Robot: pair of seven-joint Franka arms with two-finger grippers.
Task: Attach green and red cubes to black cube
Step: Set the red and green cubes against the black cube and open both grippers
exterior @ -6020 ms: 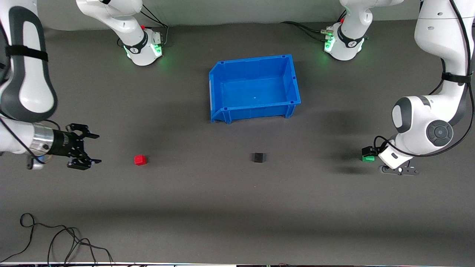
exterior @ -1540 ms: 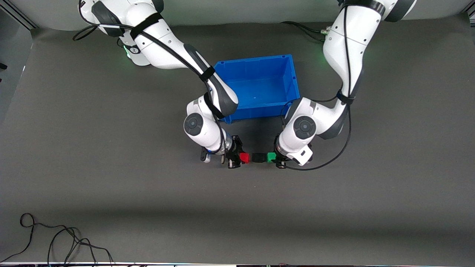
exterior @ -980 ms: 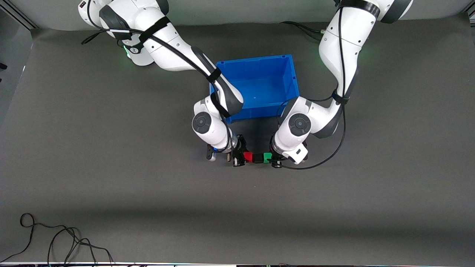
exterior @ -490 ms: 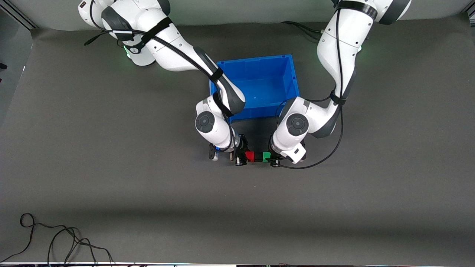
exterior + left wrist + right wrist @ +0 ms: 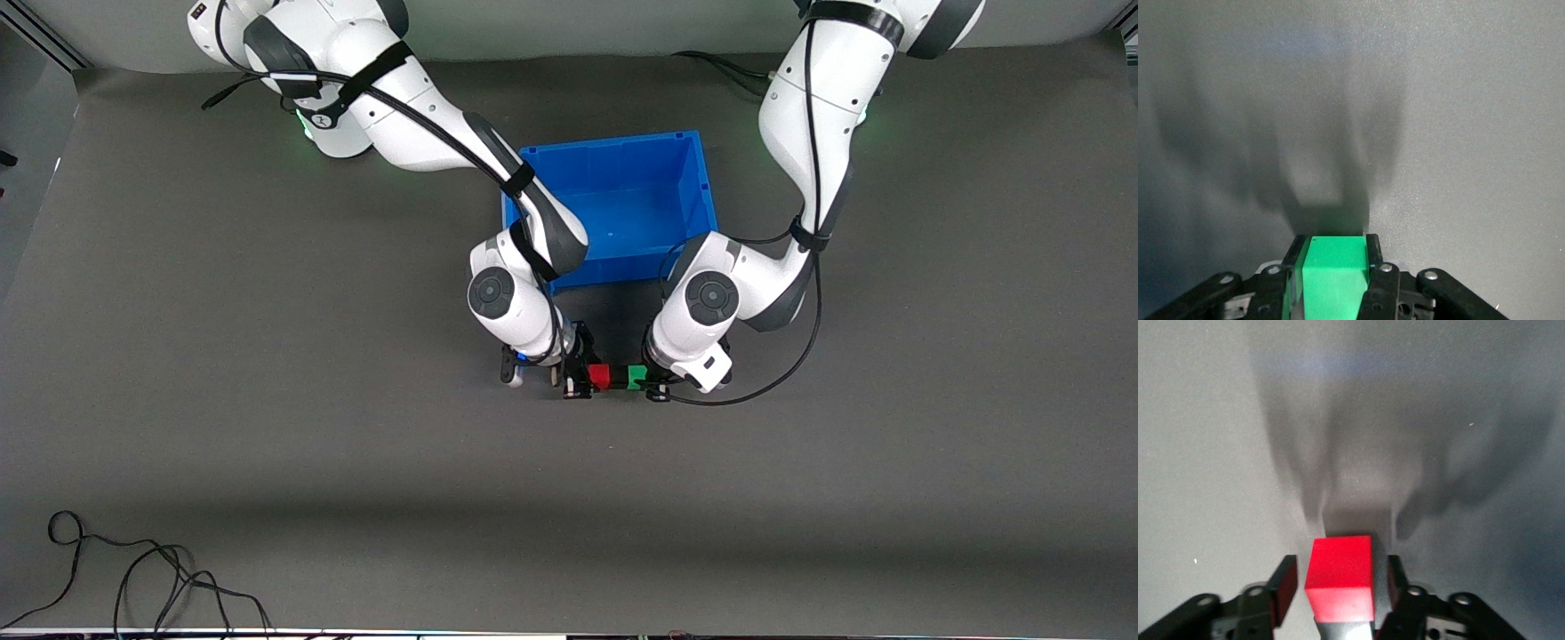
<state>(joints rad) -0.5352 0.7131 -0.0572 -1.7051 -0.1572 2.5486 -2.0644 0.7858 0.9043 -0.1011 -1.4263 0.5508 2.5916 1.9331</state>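
The green cube (image 5: pixel 637 377) sits flush beside the black cube (image 5: pixel 618 380), so it is time for my left gripper to open now.
The red cube (image 5: pixel 599 376), black cube (image 5: pixel 618 380) and green cube (image 5: pixel 637 377) stand in one tight row on the grey table, the black one in the middle. My right gripper (image 5: pixel 580 380) is at the red cube's outer end. In the right wrist view its fingers (image 5: pixel 1285 583) stand open, with a gap on each side of the red cube (image 5: pixel 1340 577). My left gripper (image 5: pixel 654 384) is at the green end, and the left wrist view shows it shut on the green cube (image 5: pixel 1333 273). Only the right wrist view shows part of the black cube.
The blue bin (image 5: pixel 622 142) stands empty just farther from the front camera than the cubes, between the two forearms. A loose black cable (image 5: pixel 133 578) lies near the table's front edge toward the right arm's end.
Both grippers brought the red and green cubes in against the black cube. In the last half second my right gripper's fingers have parted from the red cube; the left still grips.
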